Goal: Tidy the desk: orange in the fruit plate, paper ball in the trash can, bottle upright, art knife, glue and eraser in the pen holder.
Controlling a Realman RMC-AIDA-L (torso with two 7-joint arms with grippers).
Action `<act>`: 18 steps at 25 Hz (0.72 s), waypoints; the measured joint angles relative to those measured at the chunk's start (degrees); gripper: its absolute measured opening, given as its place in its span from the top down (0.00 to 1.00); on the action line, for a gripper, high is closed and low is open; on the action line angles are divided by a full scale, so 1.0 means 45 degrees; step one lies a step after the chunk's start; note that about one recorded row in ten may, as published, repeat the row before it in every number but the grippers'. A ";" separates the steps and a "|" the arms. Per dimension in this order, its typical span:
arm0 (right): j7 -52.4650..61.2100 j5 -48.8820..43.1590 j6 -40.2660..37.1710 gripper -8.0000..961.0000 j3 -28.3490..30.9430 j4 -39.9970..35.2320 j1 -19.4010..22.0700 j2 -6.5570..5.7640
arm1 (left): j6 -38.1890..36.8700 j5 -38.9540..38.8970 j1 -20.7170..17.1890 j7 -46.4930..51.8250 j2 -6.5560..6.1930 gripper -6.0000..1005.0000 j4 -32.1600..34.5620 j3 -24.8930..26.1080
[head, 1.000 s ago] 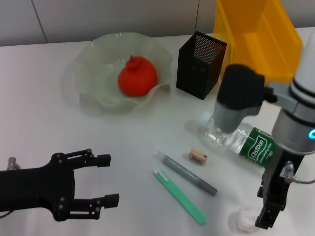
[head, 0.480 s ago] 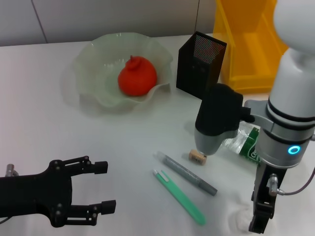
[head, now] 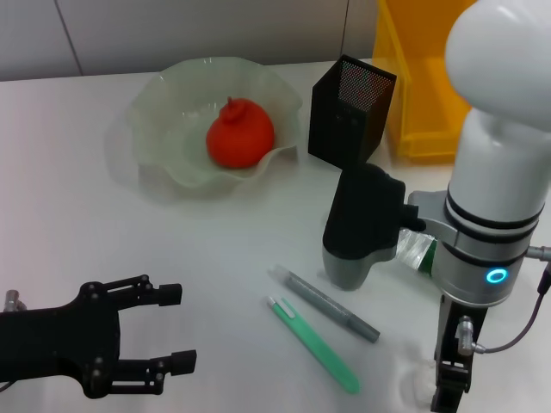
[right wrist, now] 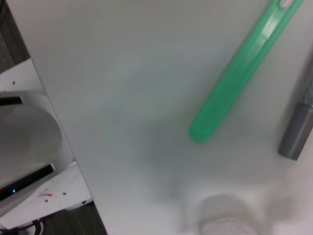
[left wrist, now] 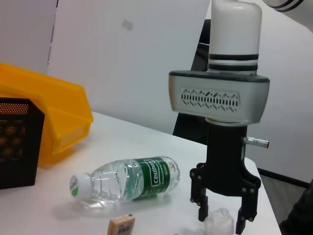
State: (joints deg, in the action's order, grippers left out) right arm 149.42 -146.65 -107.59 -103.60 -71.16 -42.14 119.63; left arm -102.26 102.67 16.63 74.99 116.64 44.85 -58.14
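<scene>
My right gripper should close on the white paper ball (head: pixel 424 385) (right wrist: pixel 228 226) now. Its fingers reach down beside the paper ball, so they would hold the paper ball if I closed now.
The orange (head: pixel 239 133) lies in the pale green fruit plate (head: pixel 155 99). Seen from the left wrist, my right gripper (left wrist: pixel 222 223) stands open, its fingers on either side of the white paper ball (left wrist: pixel 218 223) on the desk (head: pixel 172 232). From the head view that gripper (head: pixel 448 394) is at the front right, and its arm hides the eraser and most of the bottle (head: pixel 419 253). The bottle (left wrist: pixel 128 179) lies on its side, the eraser (left wrist: pixel 121 226) in front of it. The green art knife (head: pixel 315 347) and grey glue (head: pixel 327 303) lie mid-desk. My left gripper (head: pixel 172 331) is open at the front left.
The black mesh pen holder (head: pixel 349 112) stands behind the right arm, with the yellow trash can (head: pixel 422 95) to its right at the back. In the right wrist view the art knife (right wrist: pixel 239 73) and the glue (right wrist: pixel 297 132) lie beside the blurred paper ball (right wrist: pixel 225 221).
My right arm has swung in and dropped over the paper ball, now covering the eraser and most of the bottle. My left gripper has drifted slightly toward the desk's front.
</scene>
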 joint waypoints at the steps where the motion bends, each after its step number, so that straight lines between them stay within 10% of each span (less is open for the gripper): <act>1: 0.0015 0.0017 -0.0004 0.29 -0.0099 0.0064 -0.0036 -0.0002 | 0.0004 0.0000 0.0002 -0.0005 -0.0009 0.16 -0.0015 0.0003; 18: -0.0020 0.0112 -0.0343 0.65 -0.0092 0.0006 -0.0053 -0.0030 | 0.0052 -0.0005 0.0015 -0.0113 -0.0022 0.16 -0.0027 0.0304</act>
State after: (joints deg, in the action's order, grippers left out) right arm 149.33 -146.15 -109.13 -104.02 -71.13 -42.38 119.50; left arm -102.03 102.65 16.70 74.48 116.54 44.73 -56.77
